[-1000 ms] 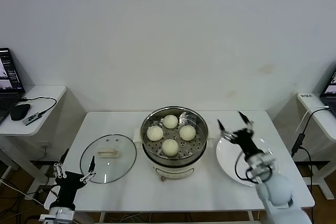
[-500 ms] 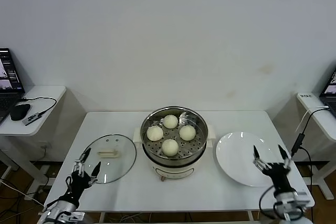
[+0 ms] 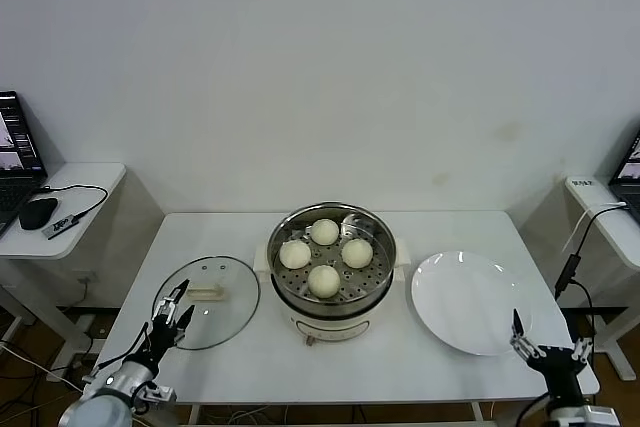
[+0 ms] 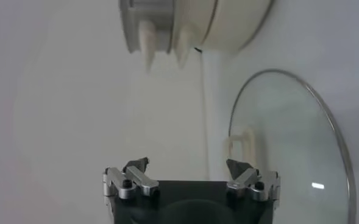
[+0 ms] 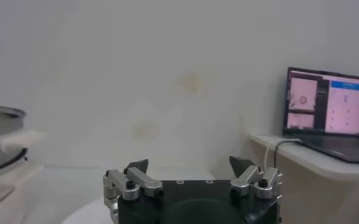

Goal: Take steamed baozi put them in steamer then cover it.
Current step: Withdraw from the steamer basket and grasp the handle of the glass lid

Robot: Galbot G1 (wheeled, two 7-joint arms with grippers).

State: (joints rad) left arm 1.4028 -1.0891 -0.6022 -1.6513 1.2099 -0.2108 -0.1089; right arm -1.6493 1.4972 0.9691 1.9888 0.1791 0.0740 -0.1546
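Observation:
My left gripper will next grab the glass cover (image 3: 226, 319) by the narrow cream handle (image 3: 206, 292) that stands up, since the cover lies flat and wide on the tabletop.
Several pale baozi (image 3: 323, 280) lie on the perforated tray of the steel steamer (image 3: 372, 290) at the table's middle. The glass cover (image 3: 226, 319) lies flat on the table left of it, cream handle (image 3: 205, 293) up. My left gripper (image 3: 171, 316) is open at the cover's near left rim, holding nothing. In the left wrist view the left gripper (image 4: 187, 165) faces the cover (image 4: 289, 152) and the steamer's base (image 4: 228, 24). My right gripper (image 3: 548, 342) is open and empty at the table's front right corner, near the plate. The right gripper (image 5: 189, 163) looks level across the table.
A bare white plate (image 3: 470, 302) lies right of the steamer. Side tables flank the table: a laptop, mouse (image 3: 38, 212) and cables on the left, another laptop (image 5: 325, 103) on the right. A white wall stands behind.
My right gripper has drawn back from over the plate to the front right corner. My left gripper has moved forward to the cover's near rim. Both stayed open.

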